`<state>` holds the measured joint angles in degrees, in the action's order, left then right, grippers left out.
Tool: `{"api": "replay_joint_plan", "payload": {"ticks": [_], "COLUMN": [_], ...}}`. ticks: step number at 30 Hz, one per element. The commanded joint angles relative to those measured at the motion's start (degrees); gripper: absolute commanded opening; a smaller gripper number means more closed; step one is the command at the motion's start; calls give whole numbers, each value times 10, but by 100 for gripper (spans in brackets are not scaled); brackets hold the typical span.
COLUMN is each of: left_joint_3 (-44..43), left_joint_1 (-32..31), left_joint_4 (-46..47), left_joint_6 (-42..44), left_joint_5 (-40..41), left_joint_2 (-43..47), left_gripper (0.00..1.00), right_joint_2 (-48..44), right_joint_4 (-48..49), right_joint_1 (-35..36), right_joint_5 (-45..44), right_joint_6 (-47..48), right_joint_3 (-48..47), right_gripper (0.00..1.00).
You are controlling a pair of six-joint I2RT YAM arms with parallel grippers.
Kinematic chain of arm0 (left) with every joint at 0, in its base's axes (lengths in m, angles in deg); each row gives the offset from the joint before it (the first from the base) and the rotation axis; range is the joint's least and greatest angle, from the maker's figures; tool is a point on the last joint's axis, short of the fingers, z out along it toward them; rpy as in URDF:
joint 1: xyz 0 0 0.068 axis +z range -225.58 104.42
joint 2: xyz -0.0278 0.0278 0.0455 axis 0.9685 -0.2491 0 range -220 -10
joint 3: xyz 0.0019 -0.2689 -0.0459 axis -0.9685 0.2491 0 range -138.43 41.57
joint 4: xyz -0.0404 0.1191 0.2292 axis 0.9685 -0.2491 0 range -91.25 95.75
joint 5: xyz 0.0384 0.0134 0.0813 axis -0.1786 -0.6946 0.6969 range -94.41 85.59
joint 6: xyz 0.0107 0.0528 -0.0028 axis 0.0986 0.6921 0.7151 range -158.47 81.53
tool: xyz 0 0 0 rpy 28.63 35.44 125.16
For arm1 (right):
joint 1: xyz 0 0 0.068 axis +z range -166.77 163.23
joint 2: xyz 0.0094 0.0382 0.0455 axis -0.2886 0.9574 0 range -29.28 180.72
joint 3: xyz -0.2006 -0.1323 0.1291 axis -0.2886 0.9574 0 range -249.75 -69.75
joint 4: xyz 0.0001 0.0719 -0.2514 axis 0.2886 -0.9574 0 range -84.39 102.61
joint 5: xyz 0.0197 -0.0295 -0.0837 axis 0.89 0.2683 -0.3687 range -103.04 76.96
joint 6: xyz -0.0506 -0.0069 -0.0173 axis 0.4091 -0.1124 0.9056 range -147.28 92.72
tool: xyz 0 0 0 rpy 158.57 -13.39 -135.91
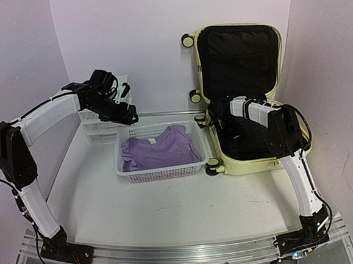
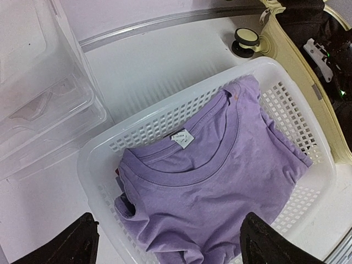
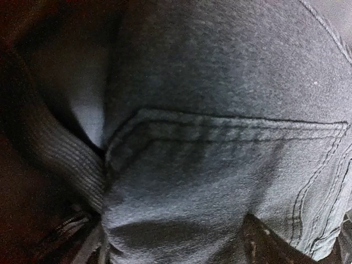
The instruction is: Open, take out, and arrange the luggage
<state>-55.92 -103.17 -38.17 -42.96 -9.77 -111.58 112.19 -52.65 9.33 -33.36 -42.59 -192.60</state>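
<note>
The robot's right gripper will next grab the grey denim jeans by the jeans' side edge (image 3: pixel 124 233) beside the pocket, to take them out into the basket still folded.
The pale yellow luggage (image 1: pixel 252 164) lies open at the right, its black-lined lid standing up against the wall. My right gripper (image 1: pixel 222 123) reaches down into its lower half. In the right wrist view grey denim jeans (image 3: pixel 220 165) fill the picture, and my right gripper (image 3: pixel 176 247) is open and pressed close onto them; only one finger (image 3: pixel 264 247) shows. My left gripper (image 1: pixel 129 116) hangs open above the basket's back left corner. In the left wrist view my left gripper (image 2: pixel 168 242) has its fingers (image 2: pixel 269 245) spread wide over a purple T-shirt (image 2: pixel 220 176), apart from it.
A white mesh basket (image 1: pixel 161 170) stands mid-table against the luggage's wheels (image 2: pixel 246 39), holding the purple T-shirt (image 1: pixel 159 147). A clear white drawer unit (image 1: pixel 96 123) stands at the back left, next to the basket (image 2: pixel 165 118). Walls close the back and both sides.
</note>
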Motion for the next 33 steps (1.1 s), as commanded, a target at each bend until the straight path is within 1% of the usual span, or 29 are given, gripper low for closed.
{"api": "replay_joint_plan", "payload": {"ticks": [1, 10, 14, 16, 19, 22, 25, 28, 33], "left_joint_3": [-33, -32, -30, -28, -25, -21, -19, -17, -17], "left_joint_1": [0, 0, 0, 0, 0, 0, 0, 0, 0], "left_joint_4": [-4, -7, -11, -13, -15, -17, -19, -21, -25], "left_joint_6": [2, -8, -8, -7, -6, -8, -12, -14, -17], "left_joint_5": [12, 1, -3, -5, -4, 0, 0, -3, 3], "left_joint_2": [-2, -6, -6, -5, -2, -1, 2, 4, 8], "left_gripper": [90, 90, 90, 90, 90, 90, 90, 90, 90], "right_joint_2": [15, -36, -63, -80, -106, -134, -155, -169, -199], "right_joint_4": [14, 29, 30, 32, 34, 36, 39, 40, 55], "right_joint_1": [9, 7, -2, -9, -25, -45, -63, -77, -122], "right_joint_5": [-15, 9, 41, 67, 111, 145, 194, 272, 401], "right_joint_6": [-7, 10, 12, 12, 7, -6, -3, 13, 20], "right_joint_3": [10, 16, 13, 17, 24, 40, 50, 60, 110], "right_gripper": [76, 32, 20, 17, 6, 0, 0, 0, 0]}}
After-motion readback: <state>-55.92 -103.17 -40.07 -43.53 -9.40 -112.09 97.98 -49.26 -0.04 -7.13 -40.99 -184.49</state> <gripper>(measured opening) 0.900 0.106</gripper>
